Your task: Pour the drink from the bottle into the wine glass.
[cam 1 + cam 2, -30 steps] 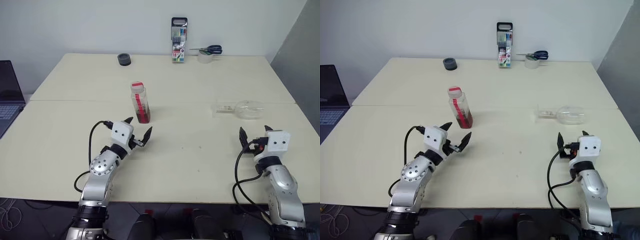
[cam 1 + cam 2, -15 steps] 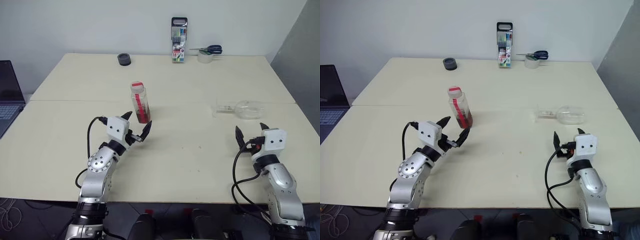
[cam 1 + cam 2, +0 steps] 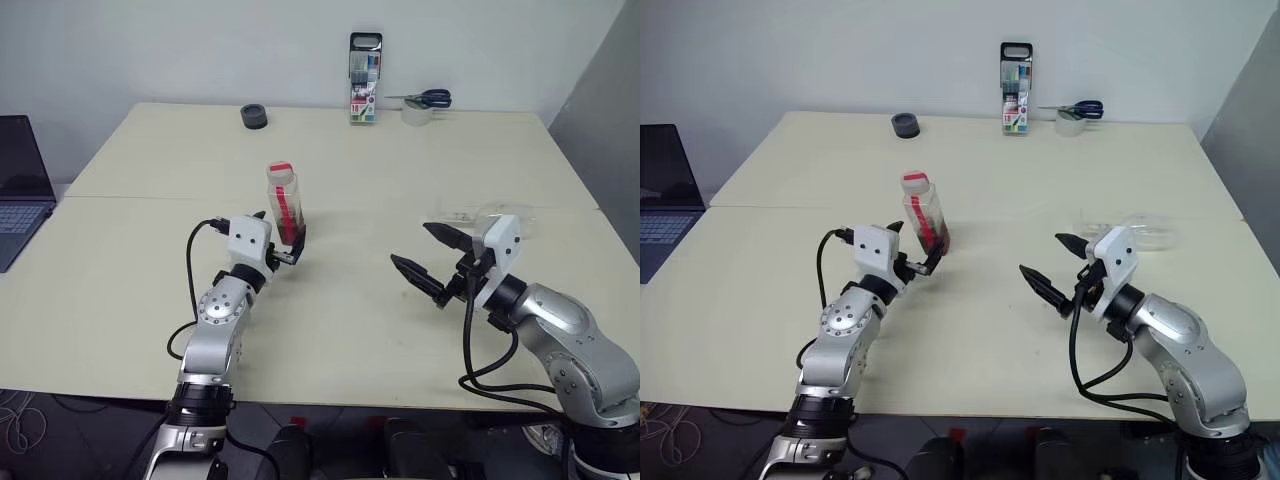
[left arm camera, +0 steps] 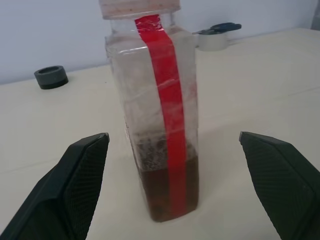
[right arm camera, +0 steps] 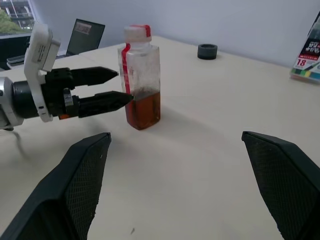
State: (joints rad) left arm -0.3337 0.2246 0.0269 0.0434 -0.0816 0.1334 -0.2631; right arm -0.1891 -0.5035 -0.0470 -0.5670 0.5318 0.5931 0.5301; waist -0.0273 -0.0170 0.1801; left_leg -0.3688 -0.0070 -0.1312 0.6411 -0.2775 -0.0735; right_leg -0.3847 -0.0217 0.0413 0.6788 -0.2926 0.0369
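I should grab the bottle next with my left gripper by the flat sides of its body (image 3: 286, 211), because the bottle is round at its cap (image 3: 280, 173) and square below. Then I can pour from it.
The bottle (image 3: 284, 200) stands upright mid-table, clear with a red strip and a pale cap. The amber drink (image 4: 170, 192) fills its bottom third. My left gripper (image 3: 278, 231) is open, a finger on either side of the bottle's lower part without touching it. My right gripper (image 3: 412, 245) is open and empty above the table, pointing left toward the bottle (image 5: 141, 75) from a distance. The wine glass (image 3: 1145, 228) lies on its side behind my right wrist, which partly hides it.
A marker pack (image 3: 364, 65), scissors on a tape roll (image 3: 425, 100) and a black roll (image 3: 254, 116) sit along the table's far edge. A laptop (image 3: 20, 200) is off to the left. Bare tabletop lies between the two grippers.
My right gripper has swung left and up and turned to point at the bottle. My left gripper has edged forward, so its fingers now flank the bottle.
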